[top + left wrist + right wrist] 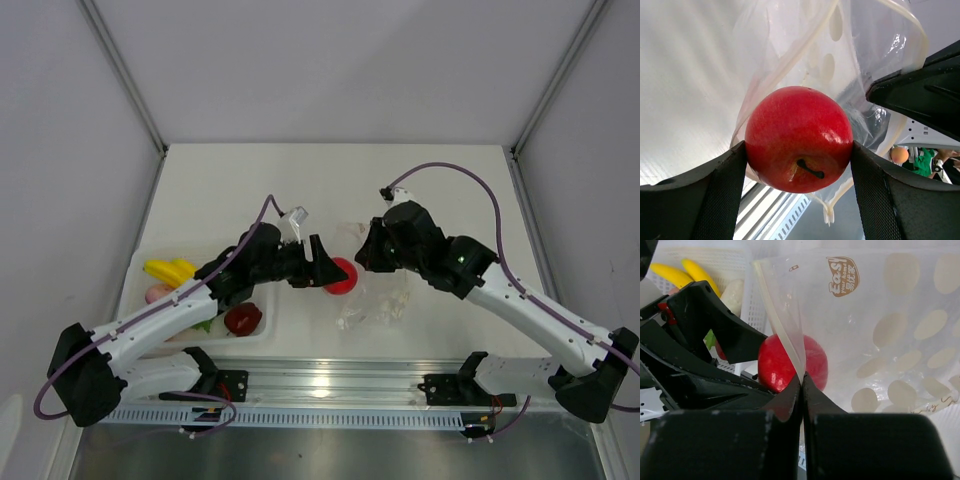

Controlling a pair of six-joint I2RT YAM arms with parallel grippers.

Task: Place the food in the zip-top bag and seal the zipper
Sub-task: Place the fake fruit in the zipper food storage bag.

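Observation:
The bag's opening spreads open around the red apple (pixel 341 275), so it is time for my left gripper to let go. The apple would end inside the bag.
My left gripper (pixel 330 266) is shut on the red apple (pixel 341 275), which fills the left wrist view (pixel 799 145) between the two pads. The apple sits at the mouth of the clear zip-top bag (pixel 378 300). My right gripper (pixel 365 250) is shut on the bag's mouth edge, pinching the zipper strip (pixel 785 330) and holding it up; the apple (pixel 775 365) shows partly behind the film. The bag (pixel 880 325) has pale spots and a brown logo. The banana (pixel 170 269), a dark red round fruit (pixel 243 319) and an orange one (pixel 158 293) lie in the tray.
The translucent white tray (pixel 138 262) stands at the left under my left arm; its ribbed wall shows in the right wrist view (pixel 730 260). A metal rail (pixel 330 385) runs along the near table edge. Grey walls enclose the table.

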